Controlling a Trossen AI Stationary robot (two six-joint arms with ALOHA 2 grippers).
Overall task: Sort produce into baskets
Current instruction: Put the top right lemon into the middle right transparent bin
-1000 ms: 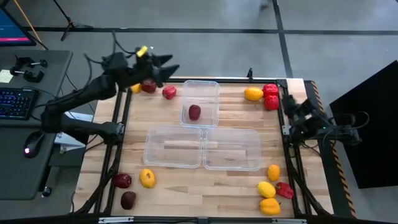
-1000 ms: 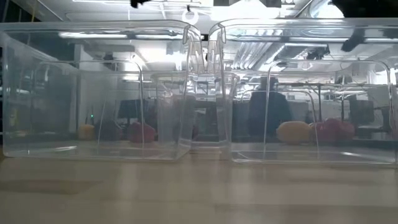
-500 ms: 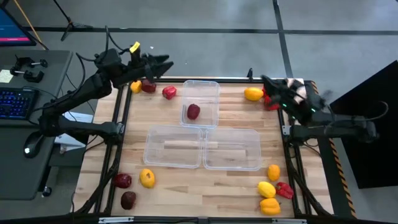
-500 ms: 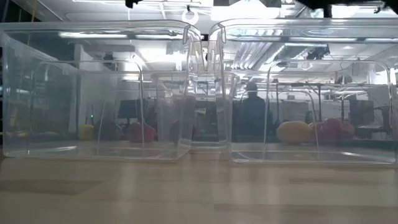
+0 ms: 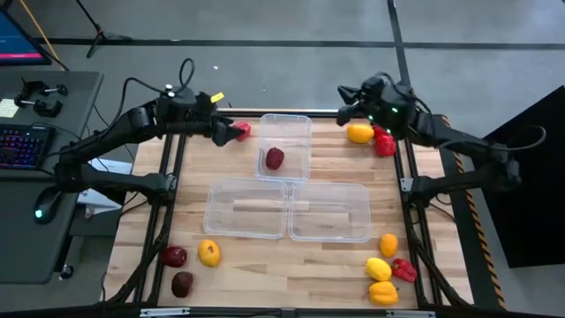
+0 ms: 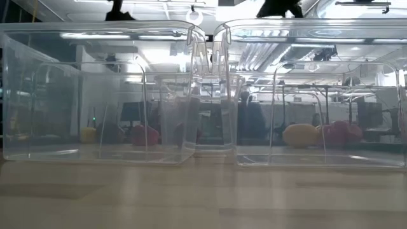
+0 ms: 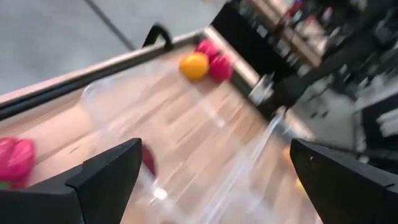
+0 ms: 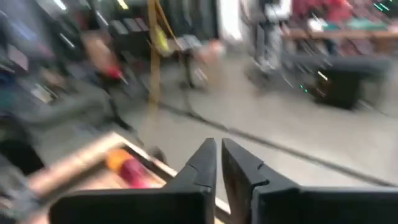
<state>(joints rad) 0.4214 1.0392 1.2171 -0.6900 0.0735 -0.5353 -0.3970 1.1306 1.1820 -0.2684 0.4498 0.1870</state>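
Observation:
I will next pick up the yellow piece (image 5: 359, 133) by its rounded sides with my right gripper. Then I can sort it into an empty clear tub (image 5: 330, 213).
Three clear tubs stand mid-table: a far one (image 5: 284, 146) holding a maroon piece (image 5: 275, 158), and two near ones (image 5: 247, 208) (image 5: 329, 212). My left gripper (image 5: 227, 131) is open and empty, just left of a red pepper (image 5: 240, 131) at the far left; in the left wrist view the pepper (image 7: 15, 158) lies outside the fingers. My right gripper (image 5: 346, 95) is just starting to open and empty, over the table's far edge, beyond a yellow piece (image 5: 359, 133) and red pieces (image 5: 384, 141).
Two maroon pieces (image 5: 174, 256) (image 5: 182, 283) and a yellow one (image 5: 208, 253) lie near left. Orange (image 5: 388, 244), yellow (image 5: 378, 268) and red (image 5: 404, 269) pieces lie near right. A desk with a keyboard (image 5: 22, 146) stands left of the table.
My left gripper has come from beyond the far edge toward the table's near side, down beside the red pepper. My right arm has swung from its folded place at the table's right edge toward the far edge and leftward, past the red and yellow pieces.

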